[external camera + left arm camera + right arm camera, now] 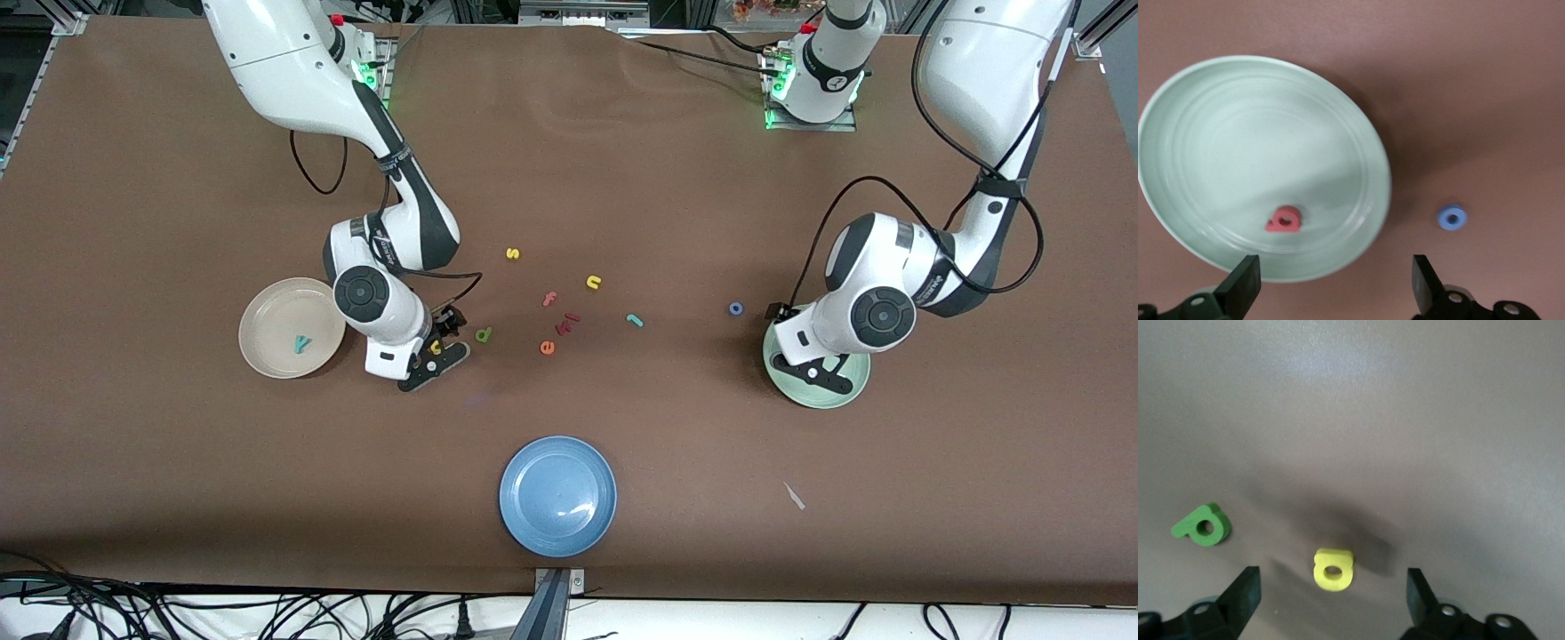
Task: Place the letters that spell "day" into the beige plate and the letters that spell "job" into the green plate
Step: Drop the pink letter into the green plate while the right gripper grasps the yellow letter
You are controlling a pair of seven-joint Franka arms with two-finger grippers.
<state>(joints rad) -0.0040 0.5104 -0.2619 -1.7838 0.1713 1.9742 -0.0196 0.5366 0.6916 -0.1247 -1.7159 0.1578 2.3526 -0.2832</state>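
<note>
The yellow letter (1333, 569) sits level between my fingers in the right wrist view, so my right gripper closes on it next.
The beige plate (267, 313) lies toward the right arm's end of the table with the teal y (303, 343) in it. Beside it my right gripper (442, 336) (1331, 603) hangs open low over the yellow round-bodied letter (436, 347) (1333, 569), which lies on the table between the fingers. The dark green letter (484, 335) (1203, 525) lies close by. At the left arm's end my left gripper (822, 364) (1331, 283) is open and empty over the green plate (805, 392) (1238, 133). The salmon b (1284, 219) lies in that plate. The blue o (736, 308) (1452, 217) and teal j (635, 320) lie on the table.
Loose letters lie mid-table: a yellow s (512, 254), a yellow n (594, 282), a pink f (550, 299), a red piece (567, 322) and an orange e (547, 348). A blue plate (557, 495) sits near the front edge, with a white scrap (794, 496) toward the left arm's end.
</note>
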